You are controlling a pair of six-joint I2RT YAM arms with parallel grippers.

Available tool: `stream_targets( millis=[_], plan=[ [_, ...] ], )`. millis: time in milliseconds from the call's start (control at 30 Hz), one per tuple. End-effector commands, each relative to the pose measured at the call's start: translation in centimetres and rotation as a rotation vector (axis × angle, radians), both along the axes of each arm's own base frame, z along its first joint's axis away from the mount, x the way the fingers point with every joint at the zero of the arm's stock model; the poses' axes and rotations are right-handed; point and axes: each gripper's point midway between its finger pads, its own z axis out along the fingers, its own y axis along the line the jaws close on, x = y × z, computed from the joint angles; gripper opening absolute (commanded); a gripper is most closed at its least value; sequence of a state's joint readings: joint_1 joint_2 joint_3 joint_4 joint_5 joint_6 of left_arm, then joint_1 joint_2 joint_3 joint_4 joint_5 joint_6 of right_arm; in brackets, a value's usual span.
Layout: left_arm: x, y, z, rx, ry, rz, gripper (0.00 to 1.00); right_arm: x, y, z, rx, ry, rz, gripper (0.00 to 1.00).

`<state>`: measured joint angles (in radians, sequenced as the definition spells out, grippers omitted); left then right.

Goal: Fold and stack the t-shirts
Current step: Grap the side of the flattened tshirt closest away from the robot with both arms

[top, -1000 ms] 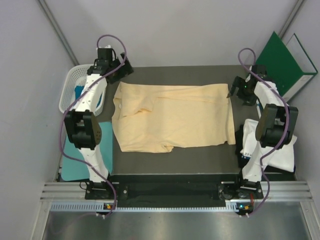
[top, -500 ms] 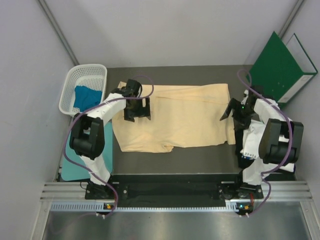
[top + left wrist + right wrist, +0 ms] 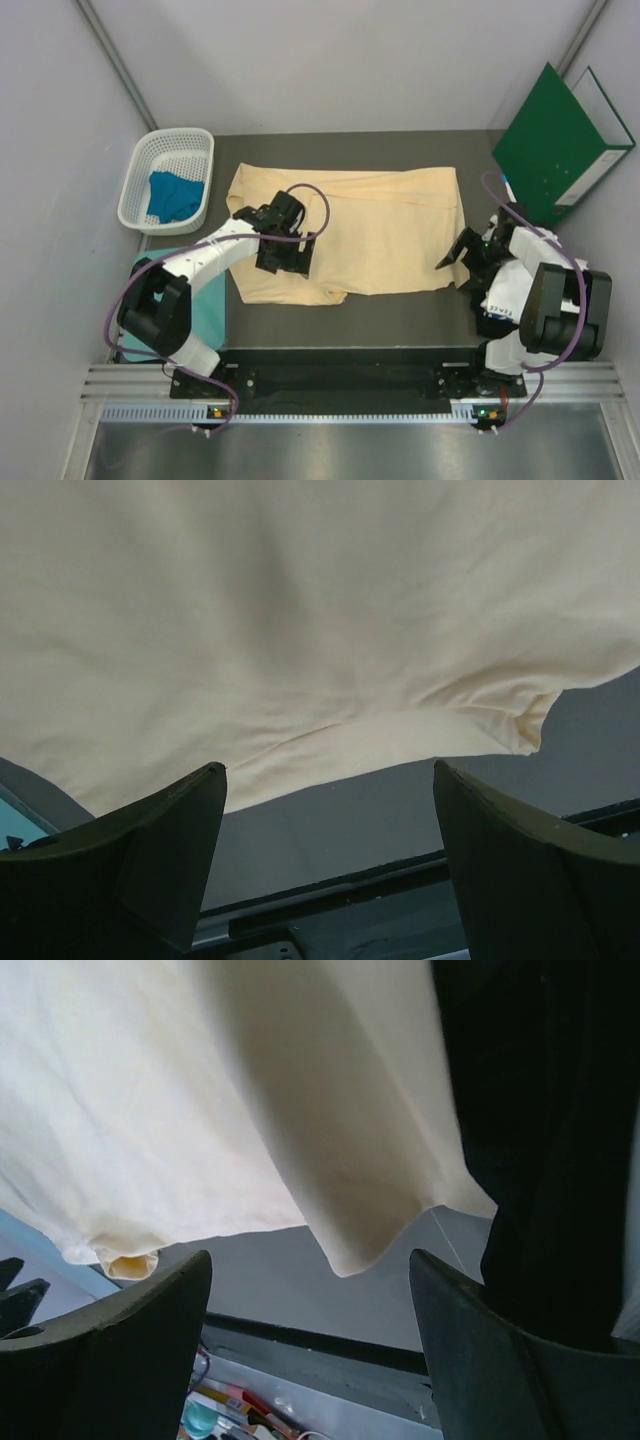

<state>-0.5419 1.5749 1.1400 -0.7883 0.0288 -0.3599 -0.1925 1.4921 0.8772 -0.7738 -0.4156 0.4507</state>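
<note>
The robot's left gripper next needs to take hold of the peach-yellow t-shirt point(image 3: 380, 225) by its near hem point(image 3: 294, 298) and the right gripper needs to take the t-shirt's near corner, so that the t-shirt can be folded.
The large pale peach-yellow t-shirt point(image 3: 380, 225) lies spread on the dark table point(image 3: 400, 315). My left gripper point(image 3: 288, 262) is open and empty, low over the shirt's near left part. In the left wrist view point(image 3: 330, 870) the shirt's near hem point(image 3: 400, 745) lies just beyond the fingers. My right gripper point(image 3: 452, 258) is open and empty at the shirt's near right corner point(image 3: 350, 1245). A blue t-shirt point(image 3: 172, 195) lies in the white basket point(image 3: 135, 195). White cloth point(image 3: 497, 298) shows under my right arm. Dark cloth point(image 3: 540, 1110) fills the right of the right wrist view.
A stiff green folder point(image 3: 555, 140) leans at the back right corner. A teal mat point(image 3: 208, 300) lies at the table's left side under my left arm. Grey walls close in the back and both sides. The table's front edge point(image 3: 330, 880) is just below the shirt's hem.
My left arm has swung from the back left corner across the shirt toward its near left part. My right gripper has moved from the back right down along the shirt's right edge.
</note>
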Motion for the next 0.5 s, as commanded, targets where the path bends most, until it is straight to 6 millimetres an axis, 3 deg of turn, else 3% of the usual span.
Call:
stream_targets(
  millis=[0, 233, 467],
  plan=[
    [-1.8, 2.0, -0.2, 0.056, 0.003, 0.02, 0.88, -2.1, 0.2, -0.3, 0.057, 0.042, -0.09, 0.79],
    [-3.1, 2.7, -0.7, 0.061, 0.018, 0.022, 0.88, -3.5, -0.5, -1.2, 0.134, 0.058, -0.304, 0.79],
    [-2.9, 2.2, -0.8, 0.037, 0.012, 0.025, 0.87, -1.8, -1.8, -1.6, 0.091, -0.014, -0.425, 0.66]
  ],
)
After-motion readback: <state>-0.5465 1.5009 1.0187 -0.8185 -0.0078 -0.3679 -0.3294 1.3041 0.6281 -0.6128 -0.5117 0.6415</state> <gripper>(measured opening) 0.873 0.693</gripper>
